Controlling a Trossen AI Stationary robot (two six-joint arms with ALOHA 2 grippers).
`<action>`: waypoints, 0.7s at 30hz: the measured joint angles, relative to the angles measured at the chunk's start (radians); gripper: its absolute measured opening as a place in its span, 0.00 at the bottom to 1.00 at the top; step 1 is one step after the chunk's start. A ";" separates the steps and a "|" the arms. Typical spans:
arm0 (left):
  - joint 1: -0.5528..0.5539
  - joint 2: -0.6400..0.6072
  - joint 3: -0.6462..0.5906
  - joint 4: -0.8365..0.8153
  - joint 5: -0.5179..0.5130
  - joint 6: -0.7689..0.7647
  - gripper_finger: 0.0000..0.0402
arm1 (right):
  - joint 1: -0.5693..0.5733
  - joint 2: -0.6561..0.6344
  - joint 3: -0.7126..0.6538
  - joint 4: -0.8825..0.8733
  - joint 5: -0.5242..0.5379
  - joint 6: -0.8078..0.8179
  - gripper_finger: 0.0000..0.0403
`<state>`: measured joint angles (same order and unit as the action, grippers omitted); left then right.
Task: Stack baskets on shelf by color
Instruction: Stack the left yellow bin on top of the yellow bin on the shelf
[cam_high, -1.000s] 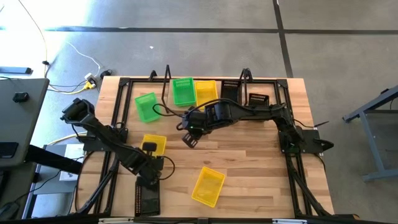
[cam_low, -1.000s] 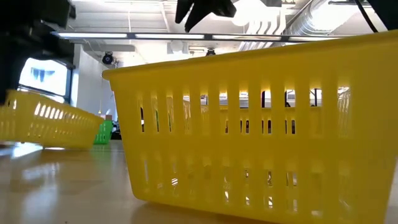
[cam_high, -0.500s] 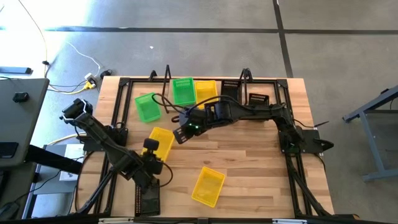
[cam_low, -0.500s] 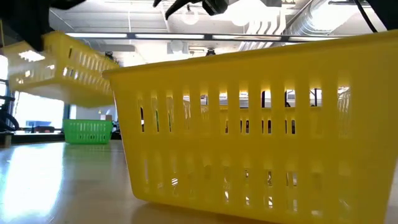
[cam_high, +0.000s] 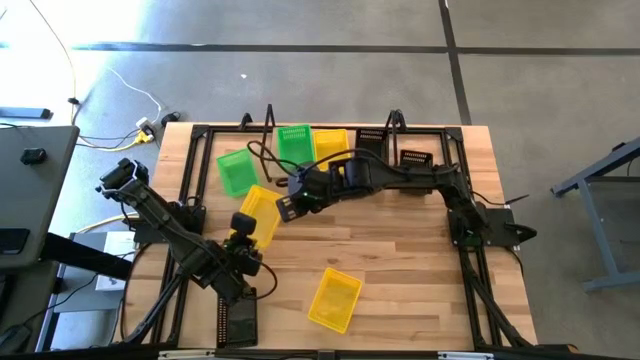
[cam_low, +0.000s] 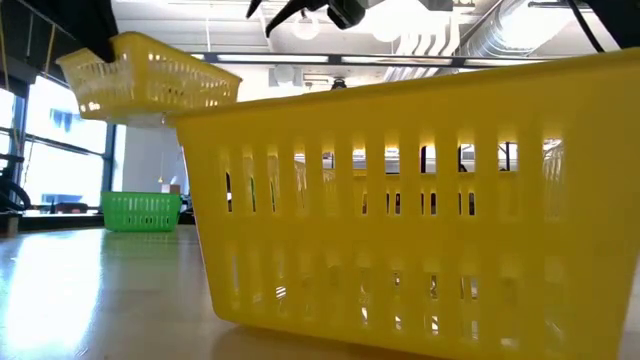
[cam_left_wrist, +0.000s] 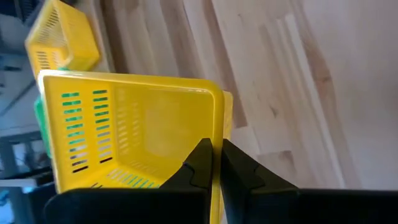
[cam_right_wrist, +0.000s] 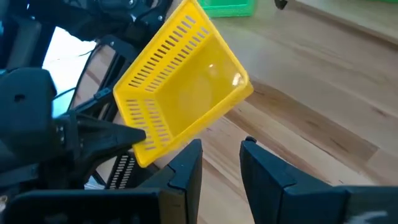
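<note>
My right gripper should grab the held yellow basket by its short end's rim (cam_high: 268, 190) (cam_right_wrist: 224, 45) next, to stack it with the yellow one on the shelf.
My left gripper (cam_high: 243, 224) is shut on a yellow basket (cam_high: 259, 211), which shows high above the table in the low view (cam_low: 150, 72). My right gripper (cam_high: 288, 206) is open and hovers just right of that basket without touching it; its fingers (cam_right_wrist: 186, 163) stand before the basket (cam_right_wrist: 186, 93). Another yellow basket (cam_high: 335, 298) rests on its bottom near the table's front. A green basket (cam_high: 235, 172) sits on the table left of the shelf (cam_high: 394, 122). On the shelf stand a green basket (cam_high: 295, 146), a yellow one (cam_high: 331, 148) and a black one (cam_high: 370, 143). My left gripper pinches the yellow basket's near short wall at its rim (cam_left_wrist: 216, 134), one finger (cam_left_wrist: 200, 160) inside the basket and one outside. The fingers come from the table's near-left side. The basket is lifted clear of the table and tilted, its far end higher.
A black basket (cam_high: 238, 320) lies at the near left edge under my left arm. Another black basket (cam_high: 415, 160) sits by the shelf's right end. Bare wood (cam_high: 400, 250) spreads across the table's middle and right.
My left gripper has raised the yellow basket off the table and carried it toward the far edge, tipping it; in the low view it rose from table level to near the top. My right gripper has moved left and slightly toward the far edge, nearing the basket.
</note>
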<state>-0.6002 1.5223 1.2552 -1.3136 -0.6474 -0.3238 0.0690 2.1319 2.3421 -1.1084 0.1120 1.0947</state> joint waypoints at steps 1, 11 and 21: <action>0.003 0.000 0.000 0.000 -0.014 0.007 0.01 | -0.004 0.000 0.000 -0.001 0.000 0.010 0.24; 0.049 0.000 0.000 -0.030 -0.111 0.109 0.01 | -0.039 0.000 0.000 0.000 -0.004 0.092 0.24; 0.112 0.000 0.000 -0.033 -0.189 0.231 0.01 | -0.065 0.001 0.000 0.000 -0.005 0.192 0.24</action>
<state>-0.4877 1.5223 1.2552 -1.3464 -0.8367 -0.0929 0.0044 2.1330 2.3417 -1.1088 0.1070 1.2863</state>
